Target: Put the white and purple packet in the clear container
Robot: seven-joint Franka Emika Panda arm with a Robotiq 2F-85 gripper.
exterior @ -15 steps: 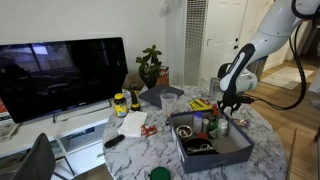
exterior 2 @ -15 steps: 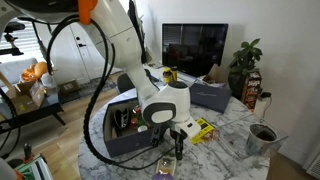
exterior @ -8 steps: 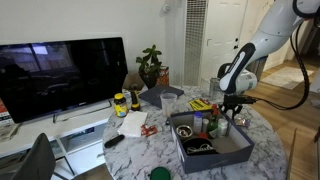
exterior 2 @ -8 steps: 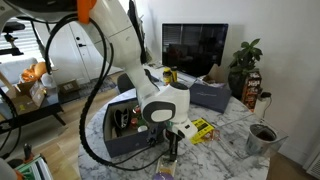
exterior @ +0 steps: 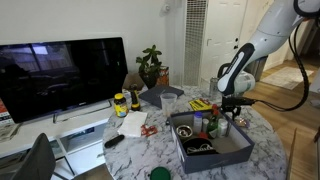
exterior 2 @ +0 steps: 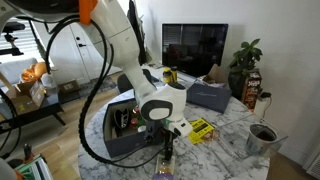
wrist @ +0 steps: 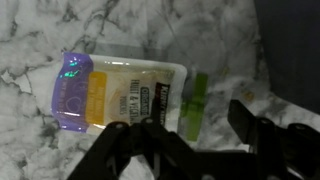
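Note:
My gripper should close, because the green strip is between my open fingers, with one finger over the packet's edge. Closing now would hold that strip end [wrist: 194, 110].
The white and purple packet [wrist: 120, 95] lies flat on the marble table, purple end to the left in the wrist view. A green strip [wrist: 195, 100] lies at its right end. My gripper [wrist: 200, 132] is open just above that end, one finger [wrist: 150, 138] over the packet's edge and the other beyond the strip. In an exterior view the gripper [exterior 2: 167, 152] hangs low over the packet [exterior 2: 163, 170] at the table's near edge. It also shows in an exterior view [exterior: 228, 108], where the packet is visible just right of the gripper. I cannot make out the small clear container.
The large dark-grey tray [exterior: 232, 150] full of items stands right beside the gripper and shows in an exterior view [exterior 2: 112, 140] and the wrist view [wrist: 292, 50]. A yellow packet [exterior 2: 200, 128], a metal cup [exterior 2: 262, 136], a clear cup [exterior: 168, 103] and a TV [exterior: 60, 75] are around.
My gripper has moved down and a little sideways toward the packet at the table's edge. It is closing. The packet has not moved.

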